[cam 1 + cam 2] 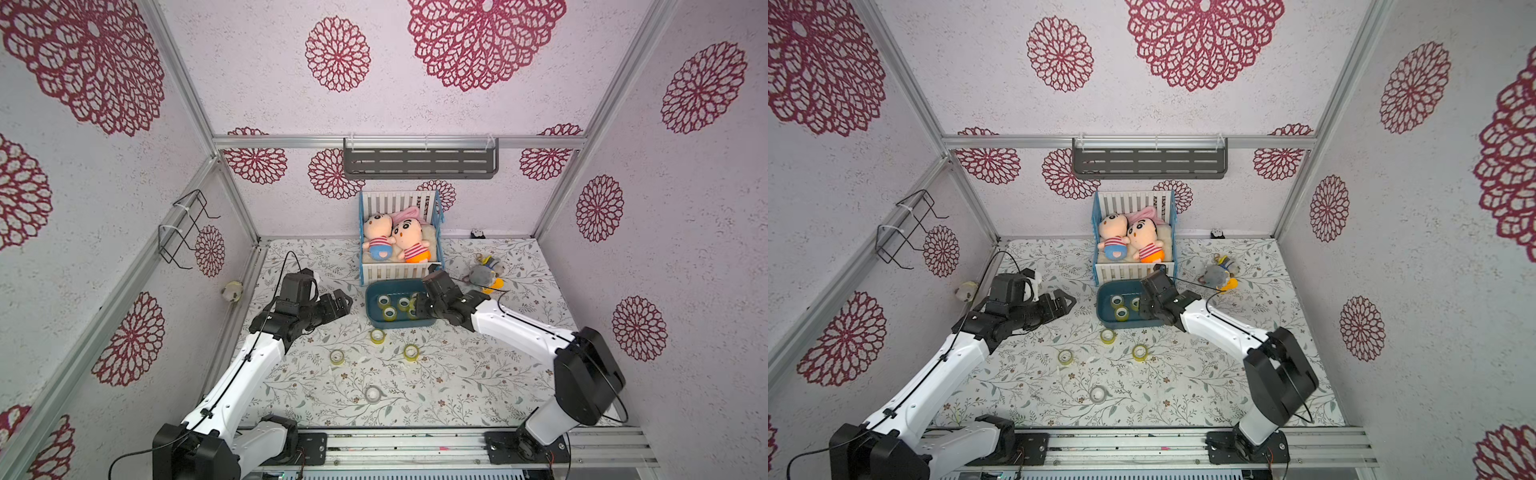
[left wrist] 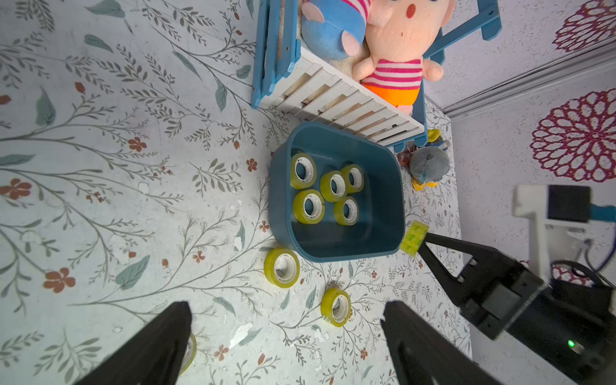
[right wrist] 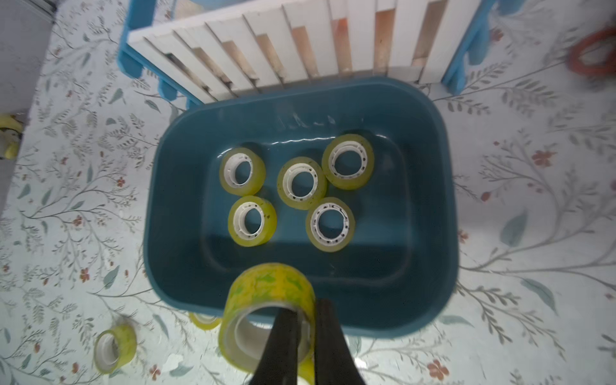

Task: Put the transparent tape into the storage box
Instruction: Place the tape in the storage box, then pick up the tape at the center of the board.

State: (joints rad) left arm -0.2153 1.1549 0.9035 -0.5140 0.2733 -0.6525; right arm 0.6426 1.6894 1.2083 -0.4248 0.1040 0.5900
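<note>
The tape roll's lower edge (image 3: 232, 359) sticks out past the storage box's near rim (image 3: 385, 332). I need to move the roll inward before my right gripper lets go of it.
The storage box (image 1: 395, 324) (image 1: 1121, 324) is a dark teal tub just in front of the toy crib. Several yellowish transparent tape rolls (image 3: 301, 182) lie flat inside it. My right gripper (image 3: 306, 308) (image 1: 415, 307) is shut on another tape roll (image 3: 266, 293) (image 2: 414, 237), one finger through its core, and holds it on edge above the box's near right rim (image 3: 300, 320). My left gripper (image 2: 286, 310) (image 1: 345, 301) hovers open and empty left of the box. Loose rolls (image 1: 377, 336) (image 1: 410, 352) (image 1: 337, 357) lie on the table in front of the box.
The blue and white toy crib (image 1: 401, 270) holds two dolls directly behind the box. A grey plush toy (image 1: 484, 274) lies to the right of it. A whitish roll (image 1: 372, 393) sits nearer the front edge. A grey shelf (image 1: 419, 162) hangs on the back wall.
</note>
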